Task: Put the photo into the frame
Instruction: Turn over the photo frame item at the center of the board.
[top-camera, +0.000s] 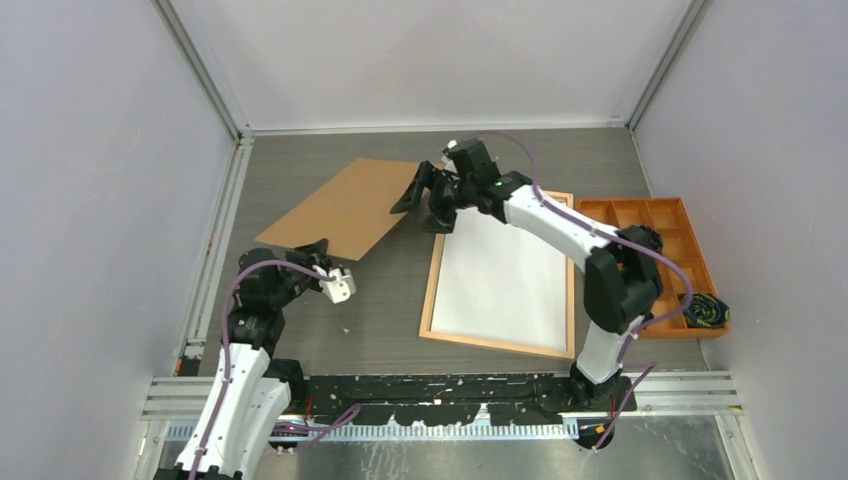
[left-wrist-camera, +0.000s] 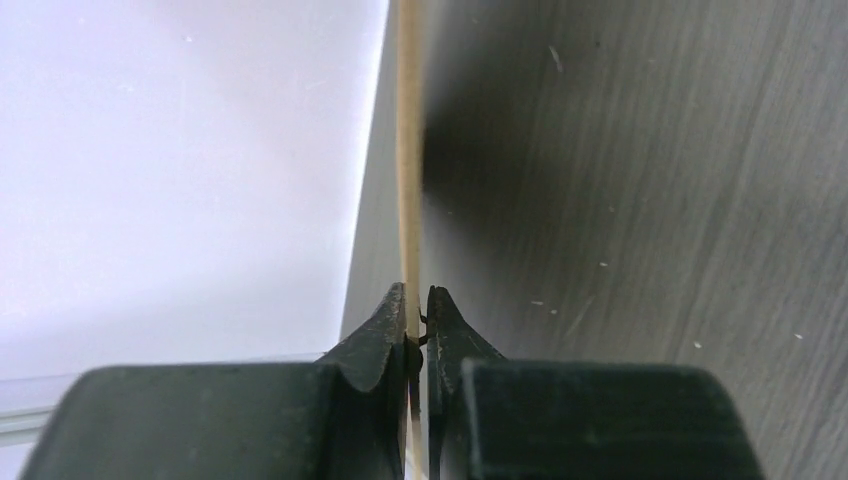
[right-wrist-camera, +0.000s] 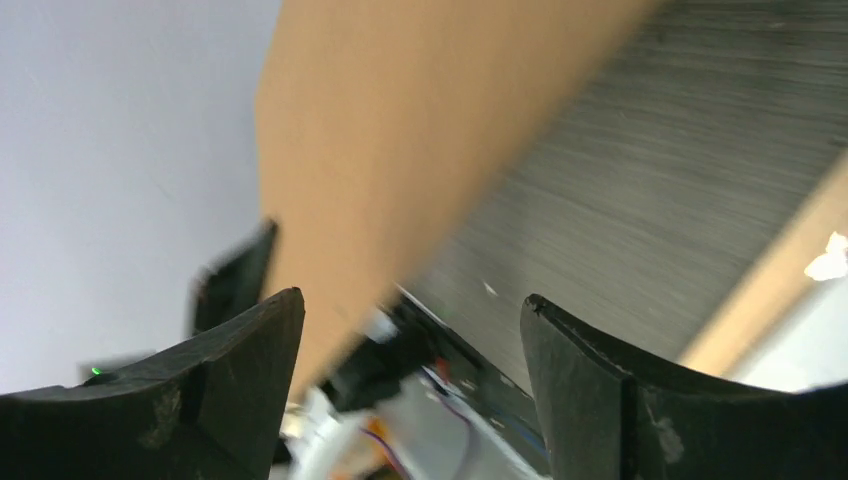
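The robot's right gripper will next grab the edge of the brown backing board (top-camera: 345, 205) beside the frame. The board's opposite edge then stays free to go into the frame.
The photo (top-camera: 345, 205) is brown board back up, tilted over the table's left-centre. My left gripper (top-camera: 318, 250) is shut on its near corner. In the left wrist view the pads (left-wrist-camera: 417, 300) pinch the board (left-wrist-camera: 408, 150), seen edge-on. The light-wood frame (top-camera: 432, 290) lies flat at centre-right with a white middle. My right gripper (top-camera: 425, 205) is open at the photo's right corner, above the frame's far left corner. In the right wrist view its jaws (right-wrist-camera: 412, 305) stand wide apart, with the brown back (right-wrist-camera: 400, 130) ahead and a strip of frame (right-wrist-camera: 770, 290) at right.
An orange compartment tray (top-camera: 690, 240) sits at the right, with a dark patterned object (top-camera: 705, 310) at its near corner. Grey walls enclose the table on the left, back and right. Metal rails run along the left and near edges.
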